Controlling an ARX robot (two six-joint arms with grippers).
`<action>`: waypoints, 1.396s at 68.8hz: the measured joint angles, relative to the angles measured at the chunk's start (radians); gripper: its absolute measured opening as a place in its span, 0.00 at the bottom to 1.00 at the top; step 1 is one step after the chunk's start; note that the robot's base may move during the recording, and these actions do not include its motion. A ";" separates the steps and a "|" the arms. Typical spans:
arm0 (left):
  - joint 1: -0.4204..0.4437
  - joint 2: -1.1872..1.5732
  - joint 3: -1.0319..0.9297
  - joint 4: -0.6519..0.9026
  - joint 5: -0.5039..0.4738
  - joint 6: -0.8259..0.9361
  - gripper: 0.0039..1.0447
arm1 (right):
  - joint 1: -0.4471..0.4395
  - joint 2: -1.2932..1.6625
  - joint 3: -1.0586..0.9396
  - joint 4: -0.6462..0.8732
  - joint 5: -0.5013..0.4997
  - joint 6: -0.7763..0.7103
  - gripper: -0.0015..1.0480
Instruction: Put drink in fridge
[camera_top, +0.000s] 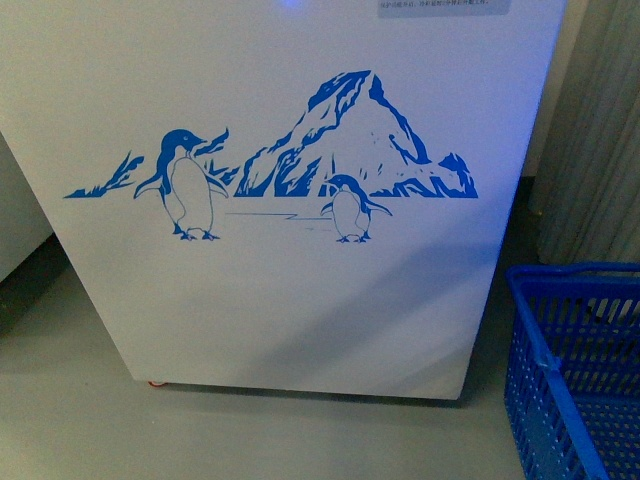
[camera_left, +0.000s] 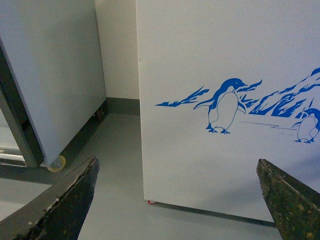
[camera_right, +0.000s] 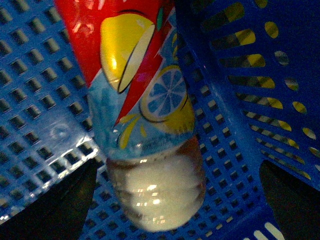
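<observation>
The bottle needs to go in the fridge, so my right gripper should next grab the bottle by its printed label to put it there.
The fridge (camera_top: 290, 300) fills the front view as a white wall with a blue penguin-and-mountain decal; its lid is out of view. In the left wrist view the same fridge (camera_left: 200, 165) stands ahead of my left gripper (camera_left: 177, 200), which is open with only floor between its fingers. The drink (camera_right: 142, 110), a bottle with a red, blue and yellow lemon label, lies in the blue basket (camera_right: 40, 100). My right gripper (camera_right: 177, 205) is open inside the basket, its dark fingers either side of the bottle's clear end, not closed on it.
The blue basket (camera_top: 575, 370) stands on the grey floor to the right of the fridge. A grey-white upright cabinet (camera_left: 50, 85) on casters stands to the left, with a narrow gap of floor between it and the fridge. A wall runs behind.
</observation>
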 joint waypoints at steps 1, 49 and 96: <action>0.000 0.000 0.000 0.000 0.000 0.000 0.92 | -0.002 0.006 0.008 -0.003 -0.002 0.001 0.93; 0.000 0.000 0.000 0.000 0.000 0.000 0.92 | -0.022 0.134 0.123 -0.012 -0.087 -0.024 0.51; 0.000 0.000 0.000 0.000 0.000 0.000 0.92 | 0.190 -1.459 -0.571 -0.199 -0.400 -0.096 0.40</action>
